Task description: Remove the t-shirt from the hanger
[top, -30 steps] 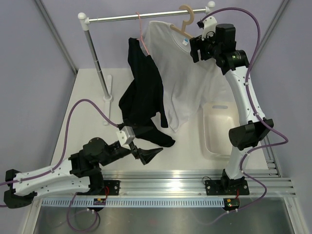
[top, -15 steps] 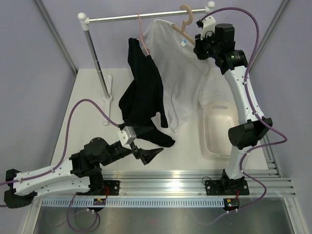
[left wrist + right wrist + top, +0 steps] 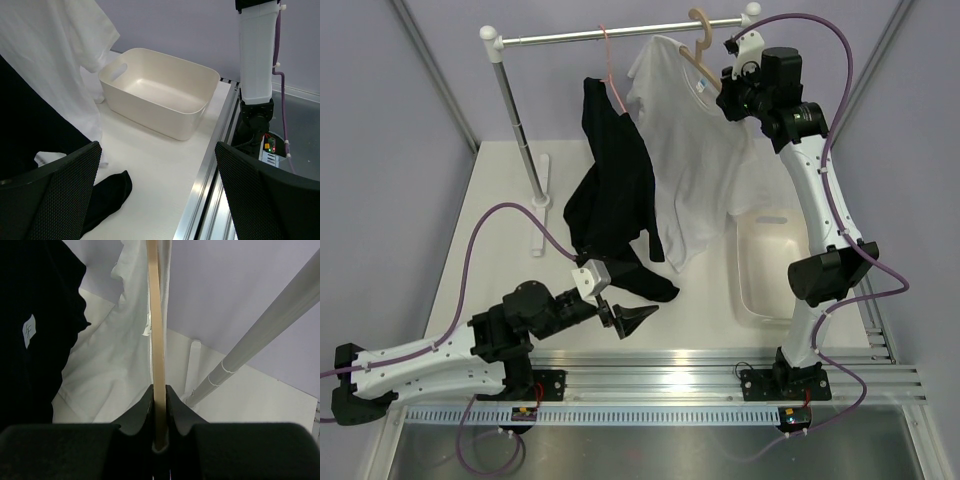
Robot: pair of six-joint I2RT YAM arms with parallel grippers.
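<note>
My right gripper's fingers are pinching the edge of the wooden hanger. The hanger would come up off the bar with the white t-shirt on it if I lifted my right gripper now.
The white t-shirt hangs from the beige wooden hanger, whose hook sits over the rail. My right gripper is up at the hanger's right shoulder. In the right wrist view its jaws are shut on the thin edge of the hanger, with the t-shirt draped on both sides of the wood. My left gripper is low near the table's front, open with nothing between its fingers. The left wrist view shows the t-shirt's lower part at upper left.
A black garment hangs on a pink wire hanger left of the t-shirt, its sleeve trailing on the table. The rail rests on an upright pole. A cream bin stands at the right.
My right gripper has moved in and shut on the hanger's shoulder. The t-shirt's top has shifted slightly. My left arm has crept a little to the right, still open.
</note>
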